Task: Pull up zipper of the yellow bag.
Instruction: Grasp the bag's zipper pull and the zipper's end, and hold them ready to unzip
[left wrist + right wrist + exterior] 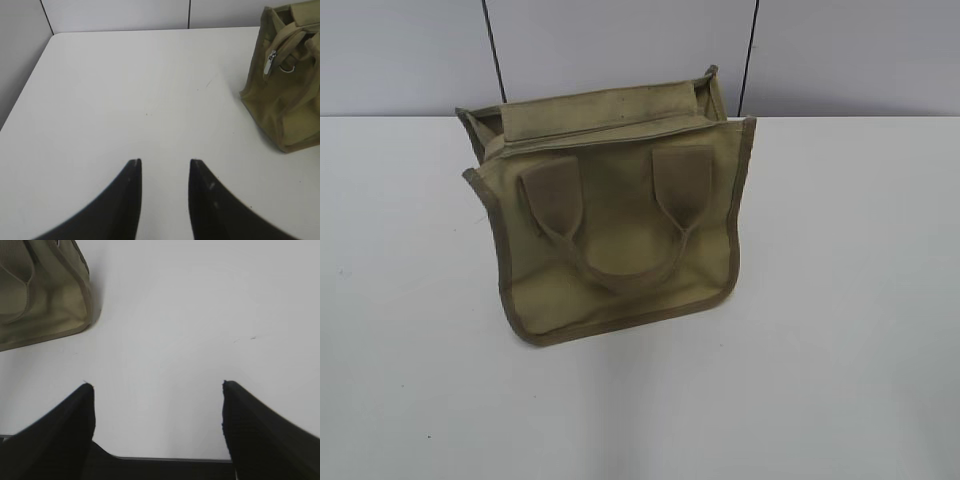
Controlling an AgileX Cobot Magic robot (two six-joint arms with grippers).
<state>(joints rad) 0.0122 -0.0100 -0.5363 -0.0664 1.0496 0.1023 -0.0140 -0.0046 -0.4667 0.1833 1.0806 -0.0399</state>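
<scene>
Next, to pull up the zipper of the yellow bag [282,100], my left gripper grabs the fabric strip at the zipper's end.
The yellow bag [610,220] stands in the middle of the white table [840,330], its looped handle [620,270] hanging on the front face. The zipper line [590,127] runs along its top. In the left wrist view the bag [285,95] is at the far right, with the silver pull tab [270,62] hanging at its near end. My left gripper [165,161] is open and empty, well left of the bag. In the right wrist view a bag corner [45,295] shows at upper left. My right gripper [157,385] is wide open and empty over bare table.
A grey wall [620,40] with two dark vertical seams stands behind the table's far edge. The table's left edge [25,90] shows in the left wrist view. Neither arm shows in the exterior view.
</scene>
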